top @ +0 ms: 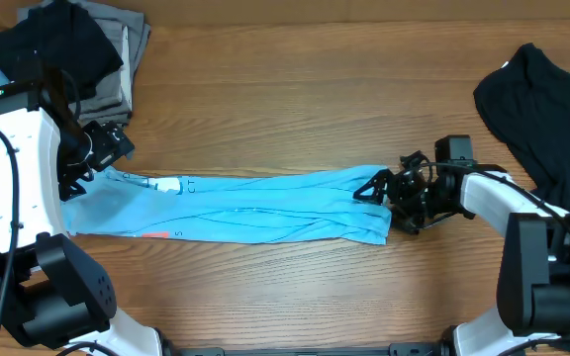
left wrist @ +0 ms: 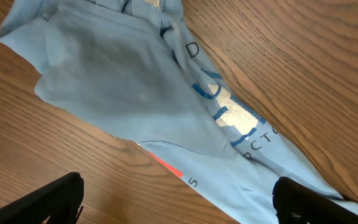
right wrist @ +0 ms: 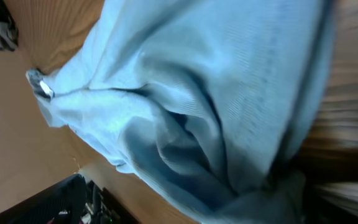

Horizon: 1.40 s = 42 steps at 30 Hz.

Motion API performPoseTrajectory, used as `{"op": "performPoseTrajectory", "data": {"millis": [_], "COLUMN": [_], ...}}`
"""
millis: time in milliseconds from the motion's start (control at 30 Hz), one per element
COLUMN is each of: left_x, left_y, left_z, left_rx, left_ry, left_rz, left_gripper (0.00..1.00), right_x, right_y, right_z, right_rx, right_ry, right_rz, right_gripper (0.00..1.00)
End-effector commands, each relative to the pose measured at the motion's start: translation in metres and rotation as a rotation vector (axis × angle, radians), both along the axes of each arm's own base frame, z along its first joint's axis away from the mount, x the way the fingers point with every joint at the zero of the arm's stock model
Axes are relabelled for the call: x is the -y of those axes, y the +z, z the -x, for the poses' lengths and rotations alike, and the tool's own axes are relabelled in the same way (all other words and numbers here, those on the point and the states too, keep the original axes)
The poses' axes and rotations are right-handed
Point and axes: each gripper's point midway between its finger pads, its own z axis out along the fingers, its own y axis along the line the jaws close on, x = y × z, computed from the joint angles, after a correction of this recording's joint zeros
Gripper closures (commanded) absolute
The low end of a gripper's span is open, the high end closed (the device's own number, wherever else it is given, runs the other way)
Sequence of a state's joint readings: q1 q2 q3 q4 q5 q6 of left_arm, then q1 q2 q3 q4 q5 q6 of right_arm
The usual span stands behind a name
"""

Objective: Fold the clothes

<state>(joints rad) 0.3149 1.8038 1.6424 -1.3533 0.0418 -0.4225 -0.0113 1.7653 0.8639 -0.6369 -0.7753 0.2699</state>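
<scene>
The light blue T-shirt (top: 255, 208) has a bunched end. My right gripper will grab the T-shirt by that end next and fold the end over the rest of the T-shirt.
The light blue T-shirt (top: 255, 208) lies stretched in a long, narrow band across the table's middle. Its small orange-red mark (top: 156, 234) is on the near edge by the left end. In the left wrist view the shirt (left wrist: 123, 81) shows its lettering (left wrist: 229, 112) and the mark (left wrist: 163, 163). My left gripper (top: 85, 168) hovers at the shirt's left end, with its fingers (left wrist: 176, 202) wide open and holding nothing. My right gripper (top: 379, 193) is at the shirt's right end. Bunched blue cloth (right wrist: 197, 106) fills its view between spread fingers (right wrist: 191, 205); only the left finger shows.
A pile of grey and black folded garments (top: 77, 49) sits at the back left, close behind my left arm. A black garment (top: 552, 109) lies at the back right. The table (top: 295, 99) is bare wood.
</scene>
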Motion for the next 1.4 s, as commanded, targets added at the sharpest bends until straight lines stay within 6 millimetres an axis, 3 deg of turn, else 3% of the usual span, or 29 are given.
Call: {"op": "performPoseTrajectory", "data": {"millis": [0,133,200,300,433,567,833,933,1067,1167,1267,1367], "left_x": [0.001,0.001,0.001,0.001,0.001,0.002,0.002,0.002,0.002,0.001,0.001,0.001], "left_y": [0.0,0.0,0.0,0.0,0.0,0.0,0.0,0.0,0.0,0.0,0.001,0.0], "left_z": [-0.004,-0.003,-0.003,-0.003,-0.003,-0.003,-0.002,-0.002,-0.002,-0.004,-0.004,-0.004], "left_rx": [0.009,0.009,0.008,0.008,0.008,0.005,0.001,0.001,0.003,0.009,0.011,0.01], "left_ry": [0.009,0.009,0.009,0.009,0.009,0.009,0.009,0.009,0.009,0.01,0.009,0.009], "left_rz": [0.01,0.01,0.01,0.01,0.01,0.011,0.013,0.012,0.012,0.01,0.01,0.01], "left_gripper": [0.0,0.0,0.0,0.0,0.0,0.0,0.0,0.0,0.0,0.0,0.0,0.0], "right_x": [0.002,0.002,0.002,0.002,0.008,0.034,0.091,0.114,0.139,0.143,0.125,0.102], "right_y": [-0.035,-0.035,-0.035,-0.035,-0.037,-0.045,-0.035,-0.028,0.0,0.024,0.052,0.057], "right_z": [0.023,0.019,0.017,0.013,0.006,0.003,-0.004,-0.005,-0.008,-0.016,-0.027,-0.029], "right_rx": [-0.112,-0.101,-0.092,-0.088,-0.069,-0.099,-0.184,-0.222,-0.256,-0.224,-0.144,-0.1], "right_ry": [0.008,-0.002,-0.003,-0.018,-0.037,-0.106,-0.256,-0.288,-0.295,-0.282,-0.232,-0.168], "right_rz": [0.1,0.099,0.099,0.101,0.122,0.212,0.286,0.367,0.51,0.573,0.59,0.592], "right_gripper": [0.09,0.41,0.72,0.96,0.96,0.96,0.96,0.96,0.96,0.96,0.96,0.96]}}
